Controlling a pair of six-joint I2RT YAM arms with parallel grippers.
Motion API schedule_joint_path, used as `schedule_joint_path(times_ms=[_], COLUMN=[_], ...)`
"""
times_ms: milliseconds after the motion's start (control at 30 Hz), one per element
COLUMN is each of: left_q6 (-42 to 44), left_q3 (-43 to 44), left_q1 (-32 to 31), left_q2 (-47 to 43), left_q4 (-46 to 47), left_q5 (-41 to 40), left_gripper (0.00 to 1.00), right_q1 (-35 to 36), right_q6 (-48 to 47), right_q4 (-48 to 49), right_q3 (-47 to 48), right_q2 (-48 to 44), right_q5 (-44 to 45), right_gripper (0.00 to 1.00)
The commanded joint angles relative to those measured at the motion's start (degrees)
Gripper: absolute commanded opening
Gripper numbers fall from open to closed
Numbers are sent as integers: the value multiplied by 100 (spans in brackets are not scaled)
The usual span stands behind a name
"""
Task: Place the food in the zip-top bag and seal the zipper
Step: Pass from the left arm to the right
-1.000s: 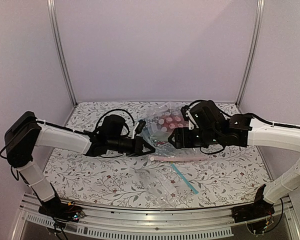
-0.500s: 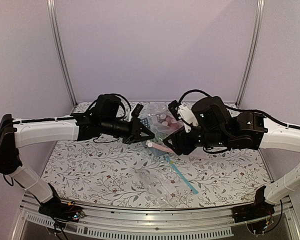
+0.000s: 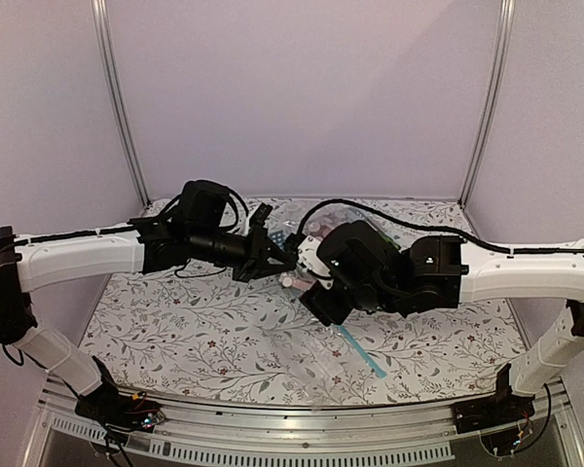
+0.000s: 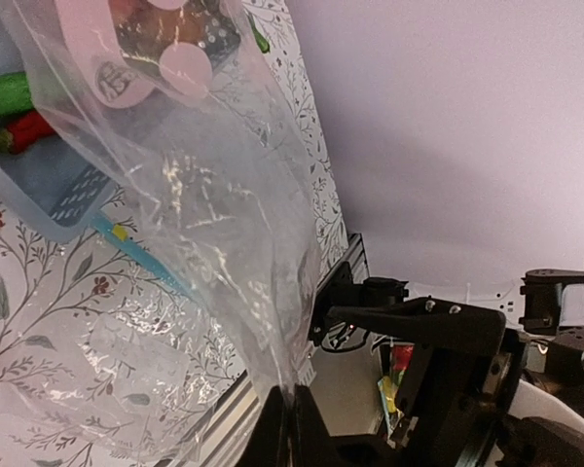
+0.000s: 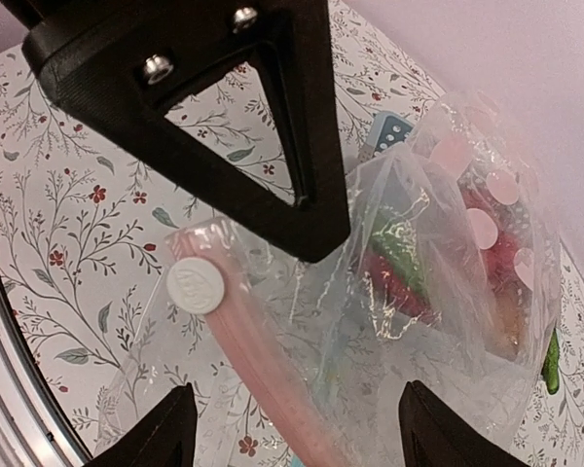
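The gripper's fingers stop short of the pink zipper's flat side, so it is too early to close. My right gripper should first move about 3 cm outward and about 1 cm to the left, then close on the zipper.
The zip-top bag [image 5: 438, 292] hangs lifted between my two grippers. Its pale pink zipper [image 5: 263, 375] has a white round slider [image 5: 197, 284] at the near end. The red chili and a green vegetable [image 5: 399, 268] show through it, in the blue basket behind, and also in the left wrist view [image 4: 15, 107]. My left gripper [image 4: 290, 428] is shut on a fold of the bag's clear plastic [image 4: 243, 253]; from above it [image 3: 275, 261] sits left of the bag. My right gripper [image 5: 297, 443] is open, with its fingertips [image 5: 165, 428] just short of the pink zipper. From above it [image 3: 313, 296] is just right of the left gripper.
A second clear bag with a teal-blue strip [image 3: 362, 352] lies on the flowered table [image 3: 175, 321] in front of the right gripper. The strip also shows in the left wrist view [image 4: 136, 258]. Metal posts stand at the back corners.
The bag has come up off the table. My right gripper has moved left along the pink zipper towards the left gripper. My left arm has risen and stretched out.
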Motion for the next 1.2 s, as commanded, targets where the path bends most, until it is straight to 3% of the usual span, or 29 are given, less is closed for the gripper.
schedule_joint_path(times_ms=[0,267,500,733,1000,1100,1167], left_q6=[-77,-99,-157,-402,-440,-421,-407], left_q3=[13,46,77,65,41,16,-5], left_q1=[80,89,122,168,190,210,227], left_q2=[-120,-172,-152,-153,-182,-186,-186], left_q4=[-129,-176,-123,154,132,104,89], left_q5=[-13,-41,-48,61,70,54,40], left_gripper=[3,3,3,3,3,3,3], right_q1=[73,163,253,431,444,449,478], right_q6=[-432,-576,-812,-1140,-1185,-1247,-1288], right_q4=[191,672,902,971,1158,1324,1399], right_q3=[139,89,45,94,115,53,0], right_q2=[249,532,604,984,1087,1051,964], right_q5=[570,1884,2128,2419,2929,3144,3167], right_gripper=[72,62,54,66,69,62,52])
